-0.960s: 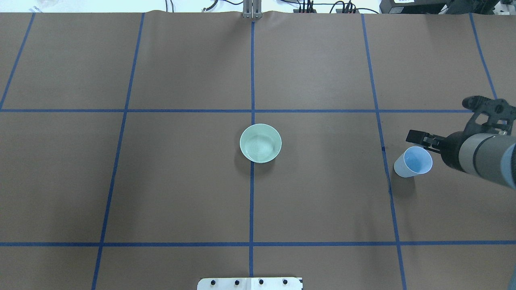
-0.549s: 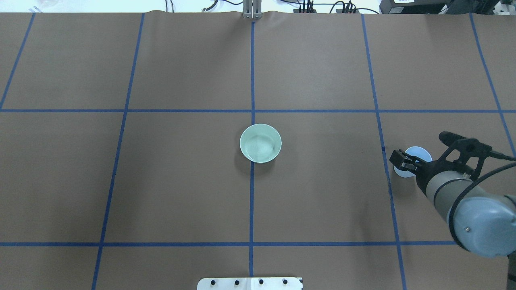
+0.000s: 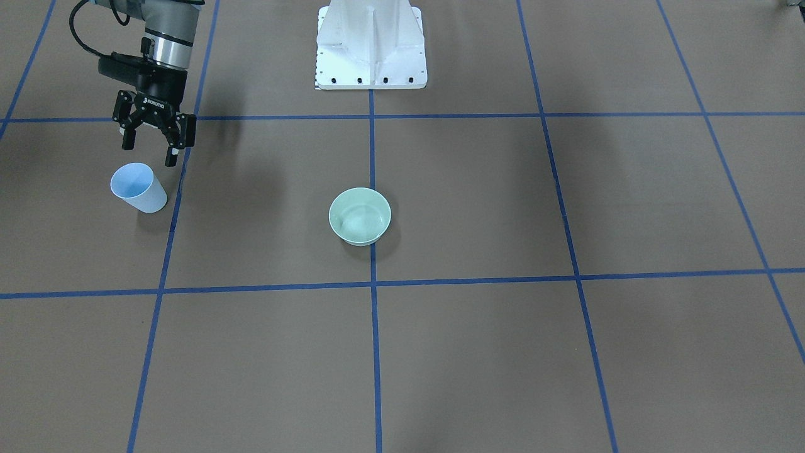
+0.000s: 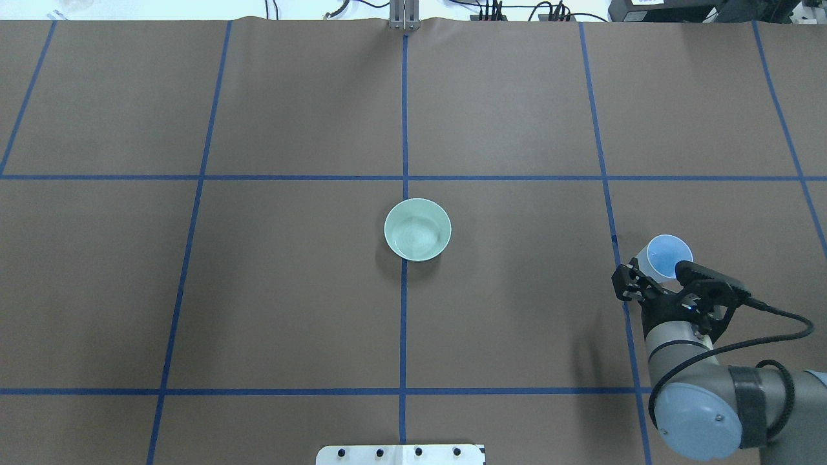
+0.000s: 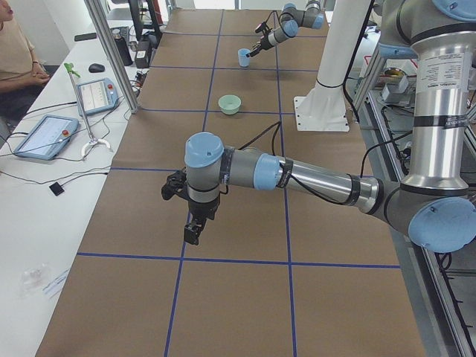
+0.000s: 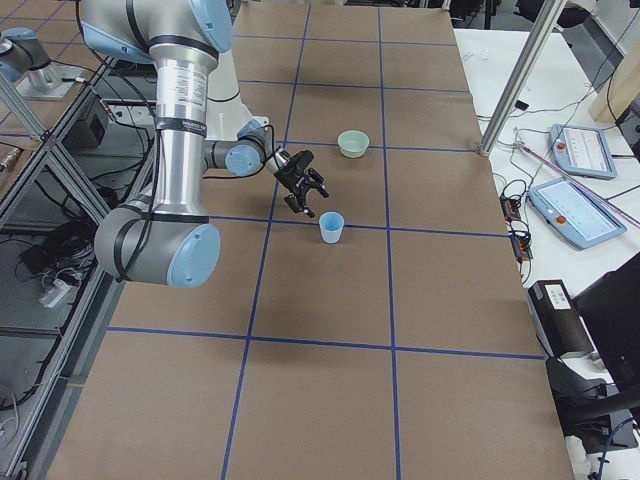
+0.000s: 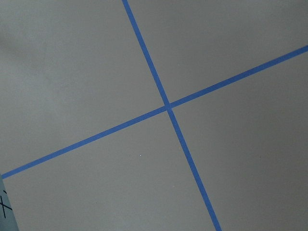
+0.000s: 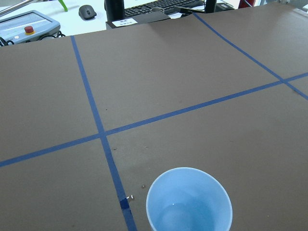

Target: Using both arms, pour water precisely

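My right gripper grabs the light-blue cup by its side (image 3: 148,197) next, leaving the light-blue cup's open rim (image 3: 131,180) free to pour water into the pale-green bowl.
A light-blue cup (image 4: 669,254) stands upright on the right of the brown table; it also shows in the front view (image 3: 137,187) and in the right wrist view (image 8: 189,204), with small glints at its bottom. My right gripper (image 4: 658,279) is open and empty, just on the robot's side of the cup, not touching it (image 3: 151,143). A pale-green bowl (image 4: 417,229) sits at the table's centre. My left gripper (image 5: 192,229) shows only in the exterior left view, hanging over bare table far from both; I cannot tell whether it is open or shut.
Blue tape lines (image 4: 404,310) divide the brown table cover into squares. The white pedestal base (image 3: 371,44) stands at the robot's edge. Control pendants (image 6: 580,210) and cables lie beyond the table's far edge. The left wrist view shows only a tape cross (image 7: 167,107).
My right arm has swung from the cup's right side round to its near side, toward the robot. The gripper stays open. Cup and bowl have not moved.
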Tool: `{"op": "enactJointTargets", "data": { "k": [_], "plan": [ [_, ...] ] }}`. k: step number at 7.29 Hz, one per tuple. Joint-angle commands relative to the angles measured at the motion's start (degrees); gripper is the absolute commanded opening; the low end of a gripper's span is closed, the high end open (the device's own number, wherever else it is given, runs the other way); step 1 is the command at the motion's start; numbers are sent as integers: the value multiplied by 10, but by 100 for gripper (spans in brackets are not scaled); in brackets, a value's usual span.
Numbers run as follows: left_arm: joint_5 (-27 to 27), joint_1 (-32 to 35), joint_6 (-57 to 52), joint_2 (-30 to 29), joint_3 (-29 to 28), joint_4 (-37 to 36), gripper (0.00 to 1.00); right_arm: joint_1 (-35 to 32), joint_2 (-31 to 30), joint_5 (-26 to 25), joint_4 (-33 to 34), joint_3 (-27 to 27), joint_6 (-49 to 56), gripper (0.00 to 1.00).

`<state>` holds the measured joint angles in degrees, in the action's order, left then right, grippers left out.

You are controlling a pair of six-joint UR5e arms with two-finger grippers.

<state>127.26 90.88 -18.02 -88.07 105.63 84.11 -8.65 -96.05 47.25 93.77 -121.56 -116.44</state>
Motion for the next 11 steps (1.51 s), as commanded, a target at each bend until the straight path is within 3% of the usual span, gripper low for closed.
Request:
{"op": "enactJointTargets", "data": {
  "k": [1, 7, 9, 10, 11],
  "plan": [
    [0, 0, 0, 0, 0, 0, 100, 3, 27, -27, 4, 61, -27, 100],
    [0, 0, 1, -1, 0, 0, 100, -14, 26, -60, 4, 104, -28, 99],
    [0, 0, 1, -1, 0, 0, 100, -30, 27, -62, 3, 113, -28, 95],
    [0, 0, 1, -1, 0, 0, 100, -31, 29, -66, 2, 120, -27, 65],
    [0, 0, 1, -1, 0, 0, 100, -31, 29, -66, 0, 120, -27, 25]
  ]
}}
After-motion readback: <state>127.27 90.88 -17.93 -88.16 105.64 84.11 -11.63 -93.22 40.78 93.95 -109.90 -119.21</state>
